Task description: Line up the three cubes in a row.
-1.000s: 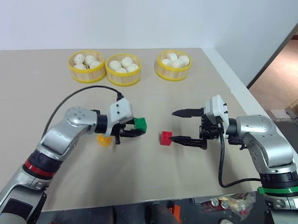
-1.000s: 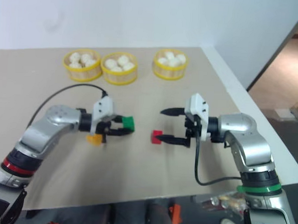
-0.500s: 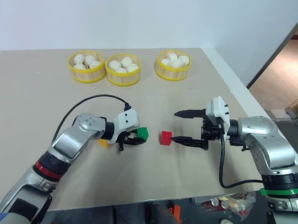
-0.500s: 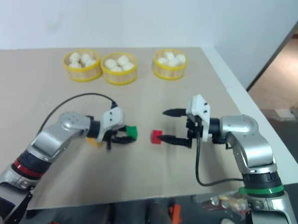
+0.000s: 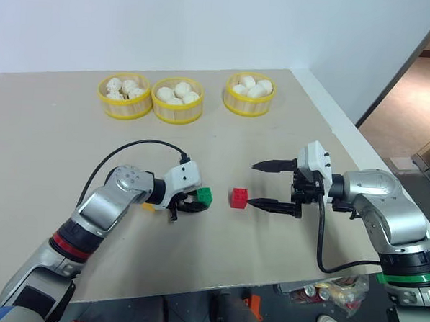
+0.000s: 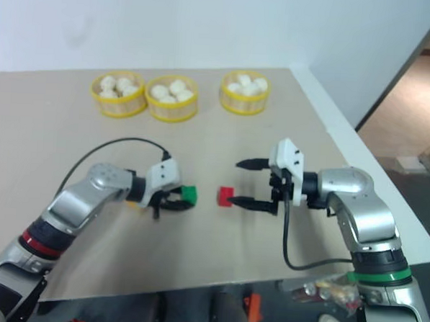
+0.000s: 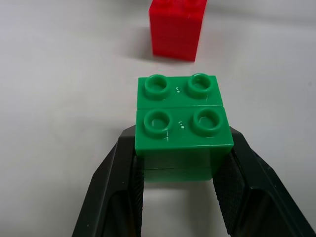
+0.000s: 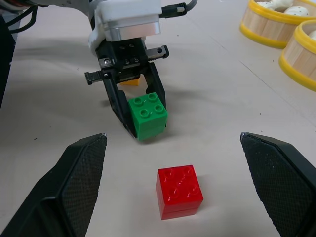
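The left gripper should release the green cube now, since the green cube's lower edge stands at the tabletop beside the red cube (image 5: pixel 239 197) and the cube would stand there.
My left gripper (image 5: pixel 197 204) is shut on the green cube (image 5: pixel 204 196), which it holds low, at or just above the tabletop. In the left wrist view both black fingers (image 7: pixel 121 190) clamp the sides of the green cube (image 7: pixel 180 123). The red cube (image 5: pixel 239 197) sits on the table a short gap to its right, studs up. Behind the left gripper, the yellow-orange cube (image 5: pixel 148 206) is mostly hidden; a corner of it (image 8: pixel 129 82) shows in the right wrist view. My right gripper (image 5: pixel 252 183) stands open with nothing between its fingers, its near fingertip just right of the red cube.
Three yellow-rimmed baskets of white buns (image 5: pixel 124 96) (image 5: pixel 178 101) (image 5: pixel 249 94) stand in a row at the back of the beige table (image 5: pixel 49 159). The table's right edge (image 5: pixel 360 150) runs close behind my right arm.
My left gripper has come down toward the table with the green cube, ending level with the red cube. The right arm has moved slightly to the right and toward the front.
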